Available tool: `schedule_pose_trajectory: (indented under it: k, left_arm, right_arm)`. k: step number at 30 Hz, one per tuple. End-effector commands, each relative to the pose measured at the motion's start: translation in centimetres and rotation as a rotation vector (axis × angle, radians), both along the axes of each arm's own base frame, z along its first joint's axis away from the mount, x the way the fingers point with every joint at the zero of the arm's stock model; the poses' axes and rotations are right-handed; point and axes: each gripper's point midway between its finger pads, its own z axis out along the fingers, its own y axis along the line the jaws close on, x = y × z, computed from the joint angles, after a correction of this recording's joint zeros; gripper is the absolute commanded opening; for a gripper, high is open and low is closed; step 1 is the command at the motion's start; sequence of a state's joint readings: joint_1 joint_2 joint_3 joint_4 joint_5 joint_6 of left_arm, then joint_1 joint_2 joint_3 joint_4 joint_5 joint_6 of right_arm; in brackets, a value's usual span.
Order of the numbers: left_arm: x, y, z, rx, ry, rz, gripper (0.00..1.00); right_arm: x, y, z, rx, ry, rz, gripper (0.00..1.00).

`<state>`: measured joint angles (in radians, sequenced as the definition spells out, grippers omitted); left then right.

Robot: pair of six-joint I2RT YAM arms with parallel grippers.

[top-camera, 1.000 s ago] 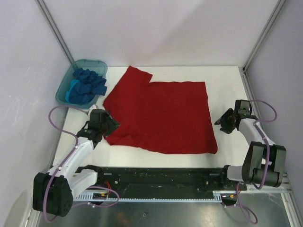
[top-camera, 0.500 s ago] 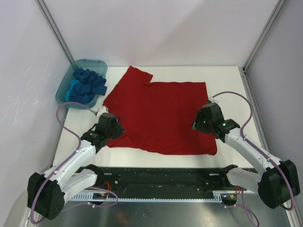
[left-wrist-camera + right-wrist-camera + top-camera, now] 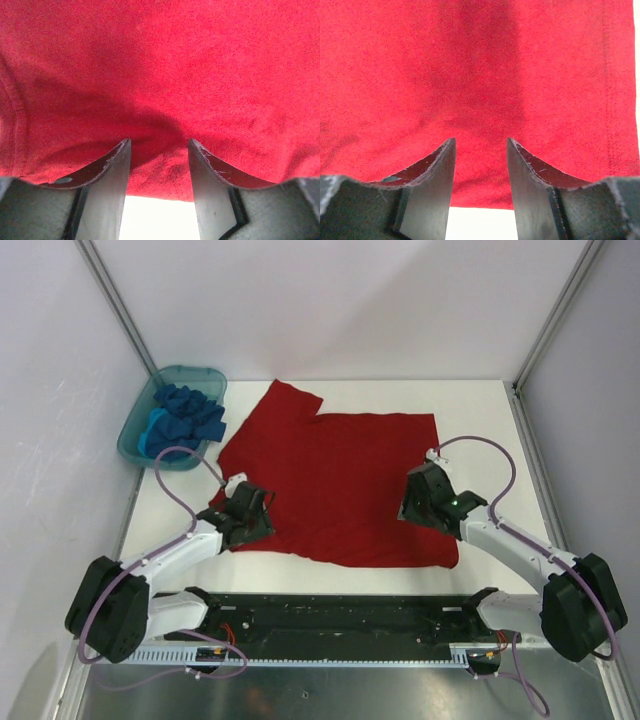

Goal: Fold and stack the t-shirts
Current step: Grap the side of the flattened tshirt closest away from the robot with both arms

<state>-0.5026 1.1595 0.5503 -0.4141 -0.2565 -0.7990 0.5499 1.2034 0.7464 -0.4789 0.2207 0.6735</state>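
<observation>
Next, my left gripper grabs the red t-shirt's near edge, apart from my right gripper, to draw that edge straight for folding.
The large red t-shirt lies spread flat on the white table, one sleeve pointing to the far left. My left gripper is low over its near left edge, jaws open, with red cloth between and beyond the fingers and nothing held. My right gripper is low over the shirt's right side, jaws open, over red cloth. Blue t-shirts lie crumpled in the teal tub at the far left.
The shirt's near edge and bare white table show between the left fingers, likewise in the right wrist view. A black rail runs along the near table edge. Grey walls enclose the table.
Both arms have swung inward onto the red shirt: the left gripper from beside its left edge, the right from the bare table at the right. The shirt has not moved.
</observation>
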Motion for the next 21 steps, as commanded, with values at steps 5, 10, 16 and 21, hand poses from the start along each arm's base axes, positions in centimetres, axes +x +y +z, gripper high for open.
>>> schedule_pose_trajectory:
  k: [5, 10, 16, 21]
  left_arm:
    - [1.1, -2.0, 0.9, 0.003, -0.034, -0.103, 0.51]
    - [0.9, -2.6, 0.8, -0.005, -0.025, -0.142, 0.37]
    - [0.9, -2.9, 1.9, -0.034, -0.059, -0.152, 0.13]
    - [1.2, -2.8, 4.6, -0.07, -0.143, -0.139, 0.02]
  right_arm:
    - [1.7, -2.4, -2.5, -0.015, 0.016, -0.079, 0.5]
    - [2.7, -2.9, -4.3, -0.01, 0.048, -0.096, 0.5]
    - [3.5, -4.2, -6.5, -0.015, 0.098, -0.13, 0.49]
    - [3.9, -5.0, -8.1, -0.026, 0.132, -0.15, 0.49]
